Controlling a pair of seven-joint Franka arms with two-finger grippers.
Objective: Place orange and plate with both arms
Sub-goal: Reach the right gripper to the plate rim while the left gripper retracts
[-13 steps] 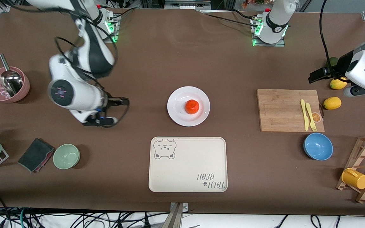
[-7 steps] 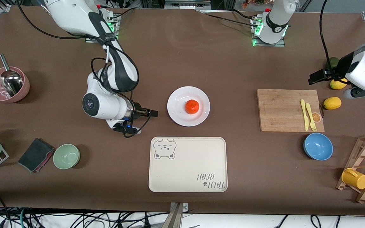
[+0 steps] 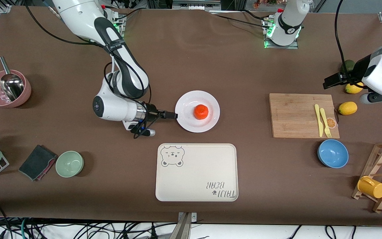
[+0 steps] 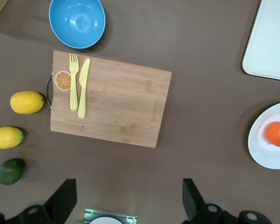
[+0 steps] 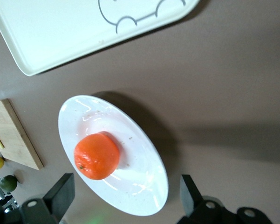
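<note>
The white plate is far wider than my open fingers, so my right gripper will grab the plate by its thin rim (image 5: 132, 211) next.
The white plate (image 3: 186, 103) lies at mid-table with the orange (image 3: 201, 112) on it. My right gripper (image 3: 172, 115) is above the table, tilted downward, by the plate's rim on the right arm's side. It is open. In the right wrist view the plate (image 5: 140, 172) and the orange (image 5: 97, 156) sit just ahead of the right gripper (image 5: 125, 186), and the rim reaches in between the two fingers. My left gripper (image 3: 331, 80) hangs open and holds nothing, at the left arm's end of the table, close to the lime (image 3: 347, 64). The left wrist view shows the left gripper (image 4: 128, 191) over bare table.
A cream bear tray (image 3: 196, 172) lies nearer the camera than the plate. Toward the left arm's end are a wooden board (image 3: 297, 115) with a yellow knife and fork, a blue bowl (image 3: 333, 153), two lemons (image 3: 348, 108) and a mug rack (image 3: 381, 176). A green bowl (image 3: 69, 163) and a pink bowl (image 3: 7, 88) sit toward the right arm's end.
My right arm has swung in from its end of the table, so its open gripper now reaches the plate's rim. The left arm has hardly moved.
</note>
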